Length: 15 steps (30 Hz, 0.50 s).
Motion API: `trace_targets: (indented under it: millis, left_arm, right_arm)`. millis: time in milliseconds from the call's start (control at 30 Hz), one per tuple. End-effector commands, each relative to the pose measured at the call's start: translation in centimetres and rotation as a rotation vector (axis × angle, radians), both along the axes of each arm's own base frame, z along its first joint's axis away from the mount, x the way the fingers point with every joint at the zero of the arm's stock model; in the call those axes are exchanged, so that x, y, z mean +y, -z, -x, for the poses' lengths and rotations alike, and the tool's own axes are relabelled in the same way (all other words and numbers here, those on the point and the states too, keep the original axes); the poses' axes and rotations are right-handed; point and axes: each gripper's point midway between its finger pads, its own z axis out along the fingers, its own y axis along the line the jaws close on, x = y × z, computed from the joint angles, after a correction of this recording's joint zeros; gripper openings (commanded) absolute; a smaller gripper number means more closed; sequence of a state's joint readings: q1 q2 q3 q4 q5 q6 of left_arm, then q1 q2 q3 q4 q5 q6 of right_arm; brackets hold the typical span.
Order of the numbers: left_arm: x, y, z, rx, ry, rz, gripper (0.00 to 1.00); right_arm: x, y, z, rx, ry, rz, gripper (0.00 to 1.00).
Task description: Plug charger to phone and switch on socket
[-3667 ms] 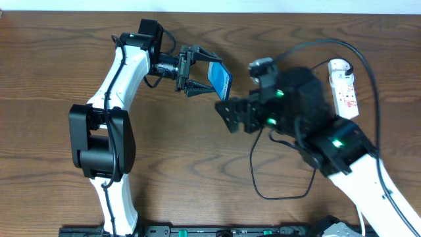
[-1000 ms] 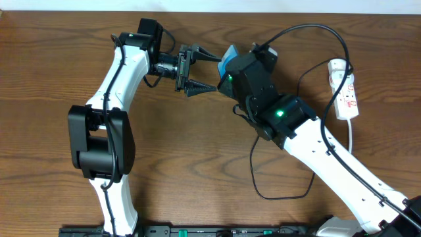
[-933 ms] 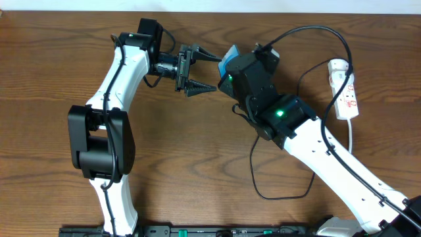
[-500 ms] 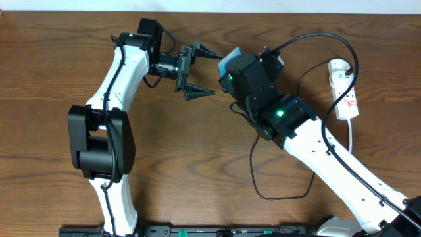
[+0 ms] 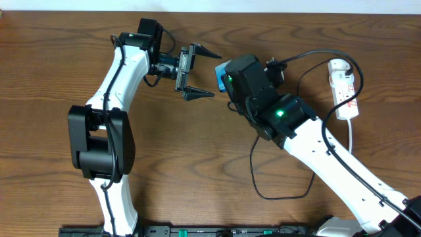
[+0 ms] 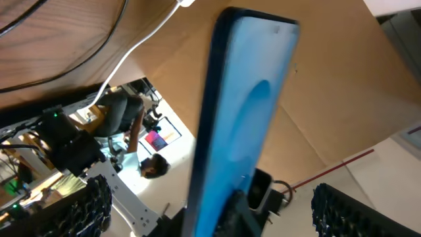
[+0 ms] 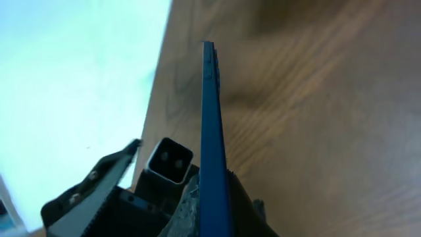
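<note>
I will next grab the phone with my left gripper by its long edge point(image 5: 220, 77) point(image 6: 222, 125), with my fingers across its sides, so the phone's port end is left for plugging.
The phone point(image 5: 220, 72) stands on edge above the table, and my right gripper point(image 5: 228, 78) is shut on it. The right wrist view shows the phone point(image 7: 210, 118) edge-on as a thin blue line, clamped low down by the right gripper point(image 7: 214, 194). My left gripper point(image 5: 202, 73) is open just left of the phone, and its fingers do not touch it. In the left wrist view the cyan phone point(image 6: 243, 118) rises between the wide-apart fingers point(image 6: 82, 210). The black charger point(image 5: 316, 52) arcs from behind the right wrist to the white socket point(image 5: 345, 89); its tip is hidden.
The socket's white cord point(image 5: 352, 138) runs down the right side. A loop of black cable point(image 5: 283, 196) lies on the wood under the right arm. The left arm's base point(image 5: 142, 232) stands at the left, and the table's far edge is at the top.
My left gripper has opened off the phone. The right gripper has closed on the phone and holds it close to where it was.
</note>
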<state>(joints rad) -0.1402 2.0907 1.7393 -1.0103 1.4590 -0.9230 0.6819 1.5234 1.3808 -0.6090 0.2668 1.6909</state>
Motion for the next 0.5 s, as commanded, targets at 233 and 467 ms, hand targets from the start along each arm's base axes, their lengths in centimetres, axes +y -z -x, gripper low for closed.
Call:
trace_targets:
  millis: [233,467]
  left_arm:
    - [-0.01,-1.24,0.46,-0.01,-0.004,-0.015,0.95]
    - [0.11,-0.57,0.33,-0.016,-0.011,-0.054,0.91]
  right_arm:
    - [-0.02,-0.94,0.16,0.075,0.17,-0.223,0.01]
    - [0.31,-1.48,-0.19,0.074,0.215,-0.298,0.01]
